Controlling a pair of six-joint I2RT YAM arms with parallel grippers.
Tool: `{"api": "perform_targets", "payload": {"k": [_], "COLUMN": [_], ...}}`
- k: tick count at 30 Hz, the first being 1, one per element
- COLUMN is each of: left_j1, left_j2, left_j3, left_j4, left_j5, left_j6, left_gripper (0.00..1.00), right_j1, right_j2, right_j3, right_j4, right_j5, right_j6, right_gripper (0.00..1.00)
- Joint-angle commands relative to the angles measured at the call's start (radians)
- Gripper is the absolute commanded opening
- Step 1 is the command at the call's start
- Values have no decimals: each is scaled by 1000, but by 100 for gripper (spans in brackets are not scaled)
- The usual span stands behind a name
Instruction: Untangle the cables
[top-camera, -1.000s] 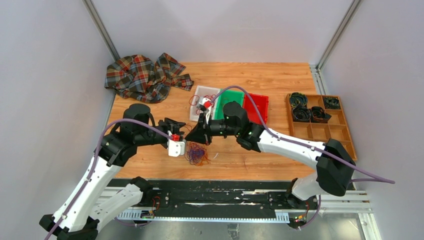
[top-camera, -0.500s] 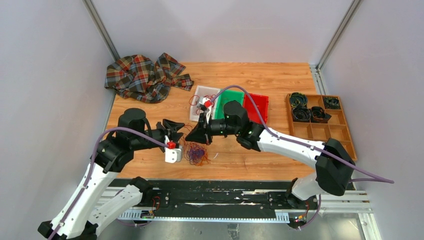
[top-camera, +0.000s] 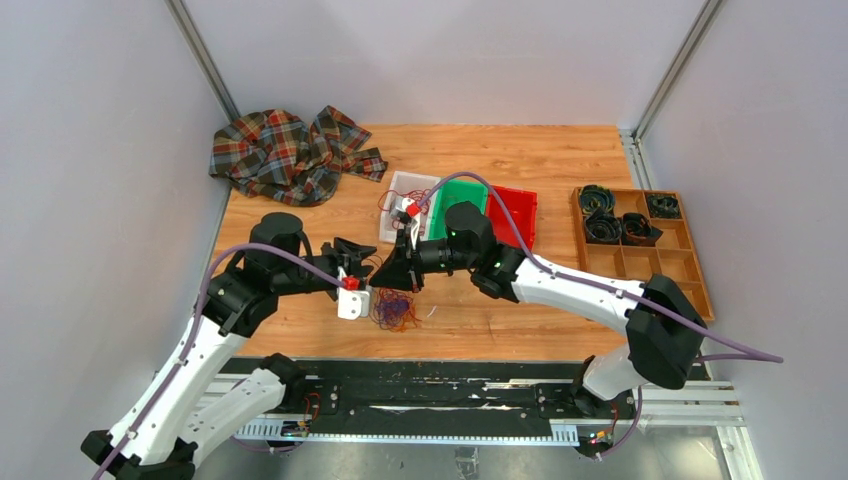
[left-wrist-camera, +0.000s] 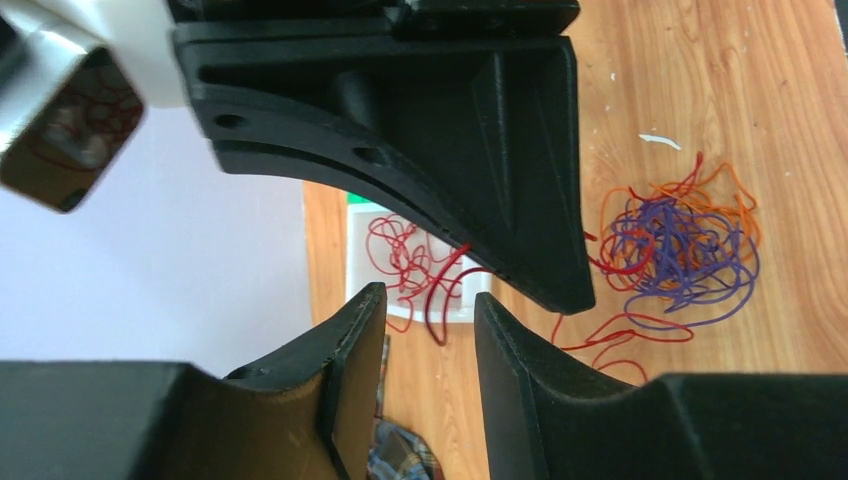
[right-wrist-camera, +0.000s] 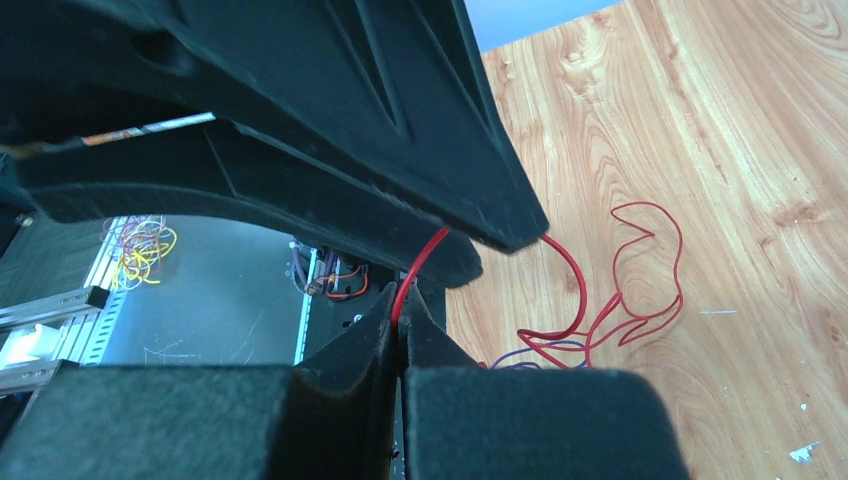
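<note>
Next, my left gripper grabs the red cable's loop that sticks out past my right gripper's finger, to draw the cable from the tangle (top-camera: 395, 309).
The cables lie as a loose tangle (top-camera: 395, 309) of purple, orange and red threads on the wooden table, also seen in the left wrist view (left-wrist-camera: 680, 250). My right gripper (top-camera: 382, 280) is just above and left of the tangle, shut on a red cable (right-wrist-camera: 412, 275) that runs from its tips (right-wrist-camera: 401, 312) down to red loops (right-wrist-camera: 625, 270) on the table. My left gripper (top-camera: 362, 258) is open, its tips (left-wrist-camera: 430, 308) close to the right gripper's finger (left-wrist-camera: 480, 170). A hanging red strand (left-wrist-camera: 440, 300) shows between its open jaws, not gripped.
A white tray (top-camera: 420, 181) holds more red cables (left-wrist-camera: 400, 255). A green tray (top-camera: 458, 203) and a red tray (top-camera: 517, 213) stand beside it. A wooden organiser (top-camera: 690, 262) with black coils is at right. A plaid cloth (top-camera: 290, 150) lies at the far left.
My left arm dipped slightly down and left, then came back right toward the right gripper. The right gripper has stayed nearly still, shut on the red cable.
</note>
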Motion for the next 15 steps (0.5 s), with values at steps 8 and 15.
{"api": "perform_targets", "payload": {"k": [8,15], "left_j1": [-9,-8], "left_j2": [114,63], "left_j3": [51,45], "left_j4": [0,94], "left_j5": [-28,-46], "left_j6": [4,-23], "left_gripper": [33,1], "right_j1": [-8,-13], "right_j2": [27,25], "right_j3": [45,12], "right_j4": [71,79], "right_j5": [-39,15], "right_j6": [18,29], "right_gripper": [1,1]}}
